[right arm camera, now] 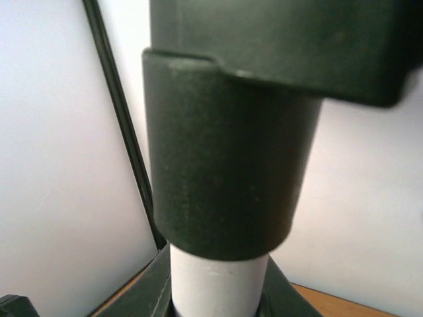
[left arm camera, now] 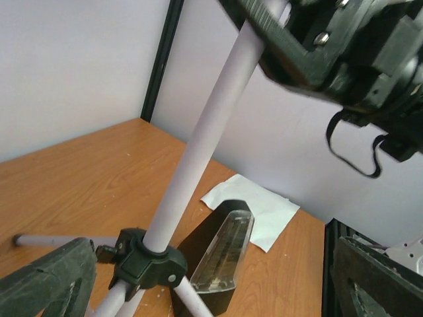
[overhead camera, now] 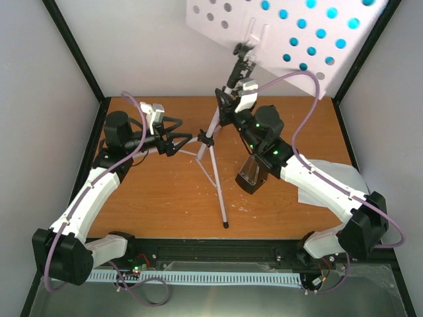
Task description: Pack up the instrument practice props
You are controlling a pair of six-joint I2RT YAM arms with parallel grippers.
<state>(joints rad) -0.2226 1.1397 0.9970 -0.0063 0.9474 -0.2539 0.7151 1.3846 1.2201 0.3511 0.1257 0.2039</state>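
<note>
My left gripper grabs the music stand's white pole (overhead camera: 215,125) just above the black hub (overhead camera: 208,140) next, leaving the upper pole free for my right gripper to turn.
The music stand's white pole (overhead camera: 215,125) rises tilted from its black tripod hub (overhead camera: 208,140) to the perforated grey tray (overhead camera: 264,30) at the top, where blue shows through the right-hand holes. My right gripper (overhead camera: 227,109) is shut on the pole below a black collar (right arm camera: 228,152), its fingers (right arm camera: 142,290) flanking the white tube (right arm camera: 218,281). My left gripper (overhead camera: 185,140) stands open just left of the hub (left arm camera: 147,264), its fingers (left arm camera: 46,284) wide apart and holding nothing. The black metronome (overhead camera: 253,173) with its clear cover (left arm camera: 221,254) stands under my right arm.
A white paper sheet (overhead camera: 330,178) lies on the wooden table at the right, partly under my right arm, and behind the metronome in the left wrist view (left arm camera: 254,208). Tripod legs (overhead camera: 218,191) spread toward the table's front. Black frame posts and white walls enclose the table.
</note>
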